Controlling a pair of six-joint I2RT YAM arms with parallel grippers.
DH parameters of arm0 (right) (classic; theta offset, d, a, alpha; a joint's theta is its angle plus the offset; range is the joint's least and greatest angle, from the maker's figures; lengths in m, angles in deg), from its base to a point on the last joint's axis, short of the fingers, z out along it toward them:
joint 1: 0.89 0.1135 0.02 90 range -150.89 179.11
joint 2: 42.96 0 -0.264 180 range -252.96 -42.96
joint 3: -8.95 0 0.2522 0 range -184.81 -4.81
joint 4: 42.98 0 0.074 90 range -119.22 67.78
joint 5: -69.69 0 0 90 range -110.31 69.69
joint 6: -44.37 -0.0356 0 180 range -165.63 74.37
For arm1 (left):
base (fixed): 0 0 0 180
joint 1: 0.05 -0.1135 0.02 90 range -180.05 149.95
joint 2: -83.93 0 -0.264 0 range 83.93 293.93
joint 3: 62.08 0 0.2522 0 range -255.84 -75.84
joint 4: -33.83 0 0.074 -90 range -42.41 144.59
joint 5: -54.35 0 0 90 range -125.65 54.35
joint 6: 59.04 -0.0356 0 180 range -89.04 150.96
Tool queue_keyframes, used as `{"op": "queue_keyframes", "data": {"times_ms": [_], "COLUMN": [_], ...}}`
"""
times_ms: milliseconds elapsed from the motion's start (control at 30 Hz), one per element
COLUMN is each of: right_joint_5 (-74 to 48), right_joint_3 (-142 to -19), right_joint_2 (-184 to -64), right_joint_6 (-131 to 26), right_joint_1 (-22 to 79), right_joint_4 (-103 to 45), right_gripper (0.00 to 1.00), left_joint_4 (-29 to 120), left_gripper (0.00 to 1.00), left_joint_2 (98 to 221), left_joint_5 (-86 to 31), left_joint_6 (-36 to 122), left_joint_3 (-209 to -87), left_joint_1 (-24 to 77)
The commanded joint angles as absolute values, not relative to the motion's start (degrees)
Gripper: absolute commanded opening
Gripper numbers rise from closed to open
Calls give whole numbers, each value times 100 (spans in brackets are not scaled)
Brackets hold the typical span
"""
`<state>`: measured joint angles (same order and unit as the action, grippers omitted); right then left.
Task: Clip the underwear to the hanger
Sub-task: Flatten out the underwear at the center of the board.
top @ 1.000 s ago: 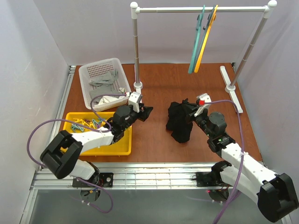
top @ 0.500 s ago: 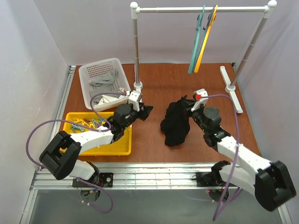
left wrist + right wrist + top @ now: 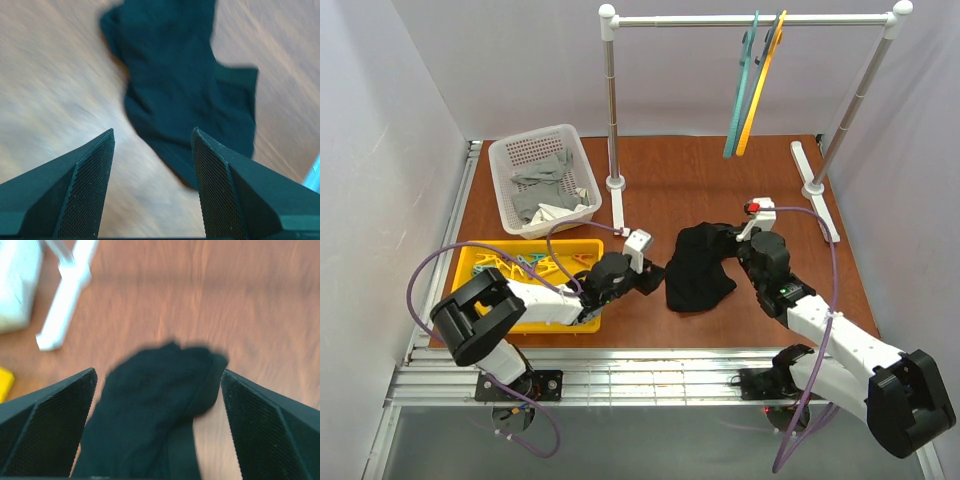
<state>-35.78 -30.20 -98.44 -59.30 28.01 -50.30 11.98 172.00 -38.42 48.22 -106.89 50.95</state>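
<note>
My right gripper grabs the nearest edge of the black underwear (image 3: 697,270) next, opposite my left gripper, to spread it open for clipping.
The black underwear (image 3: 697,270) lies in a loose heap on the brown table between my two grippers. My right gripper (image 3: 735,243) stands wide open just right of it; in the right wrist view (image 3: 157,375) the underwear (image 3: 150,410) lies under the spread jaws, gripped by neither finger. My left gripper (image 3: 655,273) is open at the garment's left edge; the left wrist view (image 3: 152,131) shows bare table between its fingers and the underwear (image 3: 185,85) just ahead. The teal hanger (image 3: 744,90) hangs from the rail at the back, far from both grippers.
A yellow hanger (image 3: 766,75) hangs beside the teal one. The rack's post (image 3: 612,120) and white foot (image 3: 814,188) stand behind the garment. A white basket (image 3: 508,160) of grey cloths and a yellow tray (image 3: 470,258) of clips sit at the left.
My right gripper has opened and let the underwear go; it dropped from a lifted bunch onto the table. My left arm swung right, from the tray to the garment's left edge.
</note>
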Motion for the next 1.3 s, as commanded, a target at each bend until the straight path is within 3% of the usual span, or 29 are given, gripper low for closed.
{"op": "queue_keyframes", "data": {"times_ms": [0, 267, 400, 900, 967, 1033, 1133, 1233, 1267], "right_joint_5": [-4044, -4668, -4817, -4387, -4317, -4141, -4027, -3965, -3956], "right_joint_3": [-2889, -2652, -2389, -2379, -2406, -2397, -2362, -2336, -2344], "right_joint_2": [-10026, -9244, -9182, -10341, -10448, -10562, -10703, -10650, -10615], "right_joint_6": [-6627, -7401, -7699, -7534, -7542, -7586, -7621, -7613, -7613], "right_joint_1": [3109, 3479, 3479, 3409, 3391, 3382, 3374, 3382, 3382], "right_joint_4": [-3777, -2053, -1621, -3036, -3184, -3273, -3352, -3414, -3405], "right_gripper": [90, 74, 72, 65, 64, 63, 52, 23, 8], "left_joint_4": [1471, 1376, 1315, 1367, 1402, 1498, 1525, 1534, 1543], "left_gripper": [56, 55, 55, 51, 47, 36, 28, 16, 14], "left_joint_2": [17419, 17534, 17779, 18535, 18562, 18518, 18378, 18325, 18316], "left_joint_5": [-4057, -3846, -3601, -3574, -3574, -3609, -3670, -3679, -3679], "left_joint_6": [5055, 5548, 5706, 5750, 5759, 5750, 5724, 5680, 5671], "left_joint_3": [-10818, -10572, -10651, -11135, -11135, -11126, -11047, -11038, -11038], "left_joint_1": [5461, 5839, 6006, 6112, 6121, 6112, 6112, 6121, 6112]}}
